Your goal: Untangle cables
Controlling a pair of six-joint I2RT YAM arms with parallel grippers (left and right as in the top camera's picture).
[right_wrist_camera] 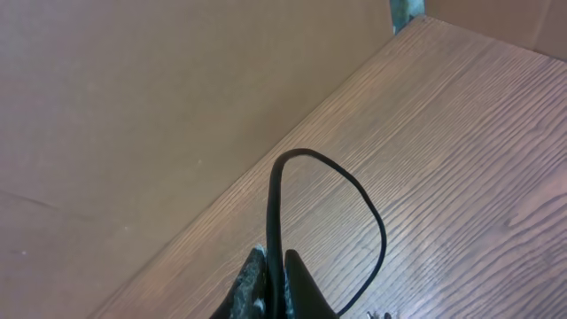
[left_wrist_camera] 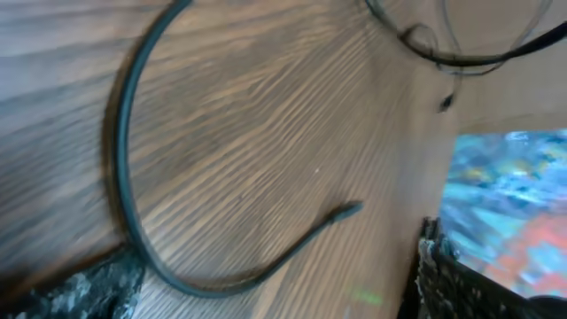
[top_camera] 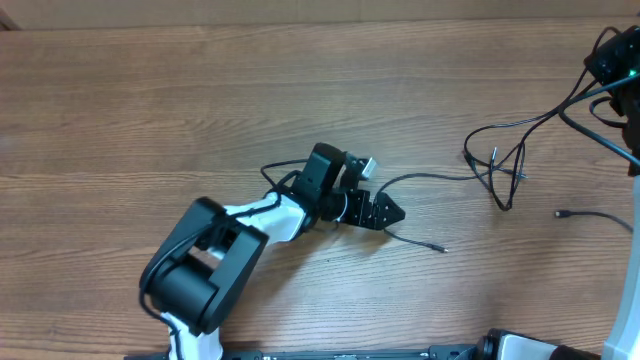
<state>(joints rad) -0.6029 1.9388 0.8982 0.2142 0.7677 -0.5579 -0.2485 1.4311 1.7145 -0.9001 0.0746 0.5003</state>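
Observation:
My left gripper grabs the loose piece of cable along the curve behind its plug and outside the knot next, to pull it free.
Thin black cables lie tangled in a knot at the right of the wooden table. One strand runs left from the knot toward my left gripper, which stands open and low over the table. In the left wrist view a cable loop curves past the left finger and ends in a small plug; nothing is gripped. My right gripper, raised at the far right, is shut on a cable that arches up from its fingertips and drops to the table.
A separate short cable lies near the right edge. A loose plug end rests just right of the left gripper. A brown cardboard wall stands along the table's far side. The left arm's body covers the front centre.

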